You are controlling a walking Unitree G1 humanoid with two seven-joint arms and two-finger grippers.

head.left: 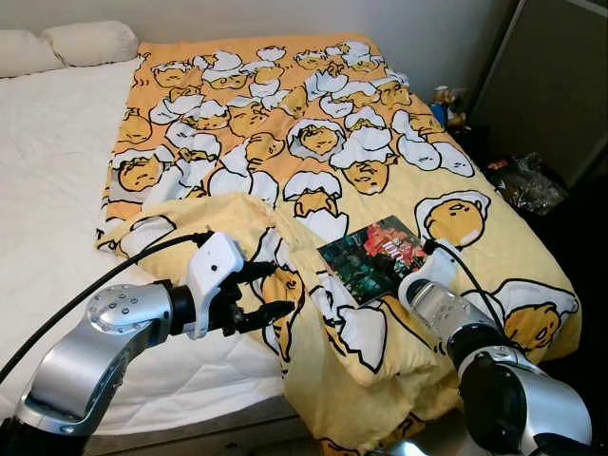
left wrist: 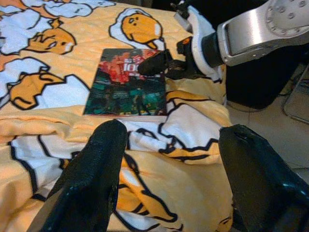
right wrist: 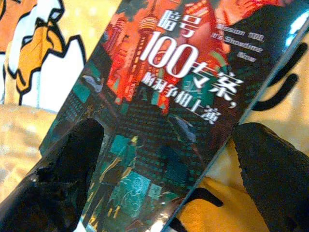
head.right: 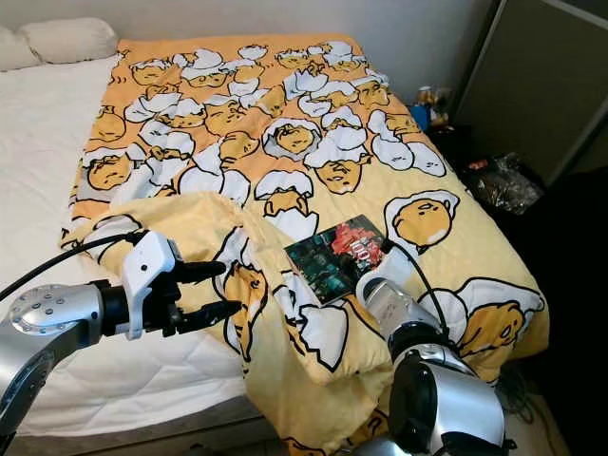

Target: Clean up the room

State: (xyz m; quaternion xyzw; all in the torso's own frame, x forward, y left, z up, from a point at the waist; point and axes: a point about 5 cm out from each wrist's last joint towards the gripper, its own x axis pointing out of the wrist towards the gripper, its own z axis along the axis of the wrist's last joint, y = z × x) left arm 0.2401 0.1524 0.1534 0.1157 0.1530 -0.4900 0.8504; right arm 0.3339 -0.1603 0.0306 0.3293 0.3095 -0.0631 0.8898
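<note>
The book's broad cover (head.left: 369,258) is wider than my open fingers, so my right gripper next grabs it by its thin long edge (head.left: 388,287) beside the white print.
A book (head.left: 372,256) with a red and teal city cover lies flat on the yellow egg-print blanket (head.left: 285,133), near the bed's front right. My right gripper (right wrist: 164,164) hovers just over it, open, with one finger near each long edge of the cover (right wrist: 159,96). My left gripper (head.left: 277,291) is open at the blanket's folded-back front edge, to the left of the book (left wrist: 128,82). Nothing sits between its fingers (left wrist: 91,179).
The blanket covers the right half of a bed with a white mattress (head.left: 47,161) and pillows (head.left: 90,43) at the far left. A dark cupboard (head.left: 560,76), small items (head.left: 446,104) and floor clutter (head.left: 522,180) stand to the bed's right.
</note>
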